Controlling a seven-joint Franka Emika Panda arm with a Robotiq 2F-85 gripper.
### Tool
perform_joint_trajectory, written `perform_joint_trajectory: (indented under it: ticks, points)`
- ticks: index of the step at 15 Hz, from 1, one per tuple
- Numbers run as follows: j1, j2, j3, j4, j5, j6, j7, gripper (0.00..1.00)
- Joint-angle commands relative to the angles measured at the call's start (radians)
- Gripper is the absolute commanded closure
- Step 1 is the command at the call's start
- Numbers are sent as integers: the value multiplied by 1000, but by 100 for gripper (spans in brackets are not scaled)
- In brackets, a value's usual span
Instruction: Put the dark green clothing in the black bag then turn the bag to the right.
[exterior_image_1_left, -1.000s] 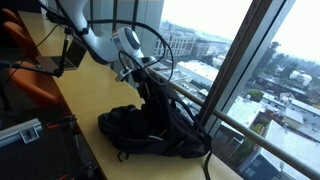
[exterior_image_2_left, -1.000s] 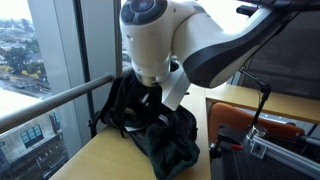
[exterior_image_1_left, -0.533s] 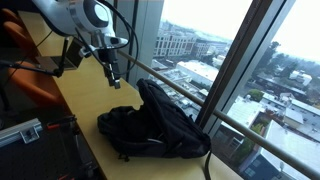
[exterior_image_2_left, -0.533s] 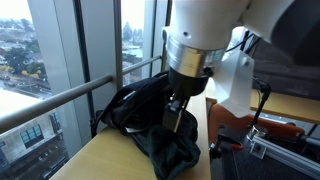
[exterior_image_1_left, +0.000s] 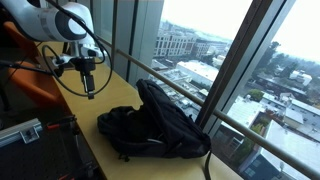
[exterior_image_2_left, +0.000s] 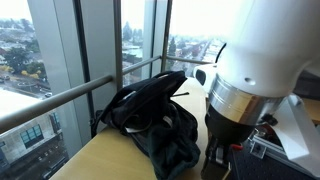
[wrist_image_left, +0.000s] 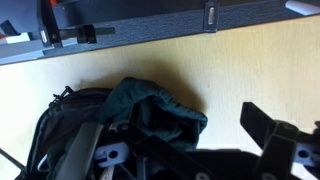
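Observation:
I need to grab the dark green clothing (wrist_image_left: 150, 105) next with my gripper by the loose fold spilling over the bag's edge, to put that overhanging part inside.
The black bag (exterior_image_1_left: 150, 130) lies slumped on the wooden table by the window, also in an exterior view (exterior_image_2_left: 150, 115). In the wrist view the dark green clothing (wrist_image_left: 150, 105) sits bunched in the bag's (wrist_image_left: 60, 135) open mouth, a teal fold spilling over its edge. My gripper (exterior_image_1_left: 88, 88) hangs above the table, away from the bag, fingers pointing down. In the wrist view the gripper (wrist_image_left: 170, 125) is open and holds nothing, with one dark finger (wrist_image_left: 265, 125) standing over bare table to the right of the clothing.
A metal rail (exterior_image_2_left: 60, 95) and tall window glass run right behind the bag. An orange chair (exterior_image_1_left: 25, 85) and black gear (exterior_image_1_left: 25, 135) stand on the room side. A red and black device (exterior_image_2_left: 260, 140) sits beside the bag.
The gripper has opened, left the clothing in the bag's mouth, dropped slightly and drawn back along the table away from the bag. The bag has stayed put.

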Motion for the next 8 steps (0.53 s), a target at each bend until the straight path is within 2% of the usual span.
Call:
perform_joint_trajectory:
  ticks: [1, 4, 7, 8]
  points:
    - [-8, 61, -14, -18, -103, 112, 20, 0]
    - [1, 156, -49, 11, -236, 167, 60, 0]
    - [10, 259, -96, 59, -322, 206, 55, 0]
    - [-11, 293, -96, 81, -358, 216, 51, 0]
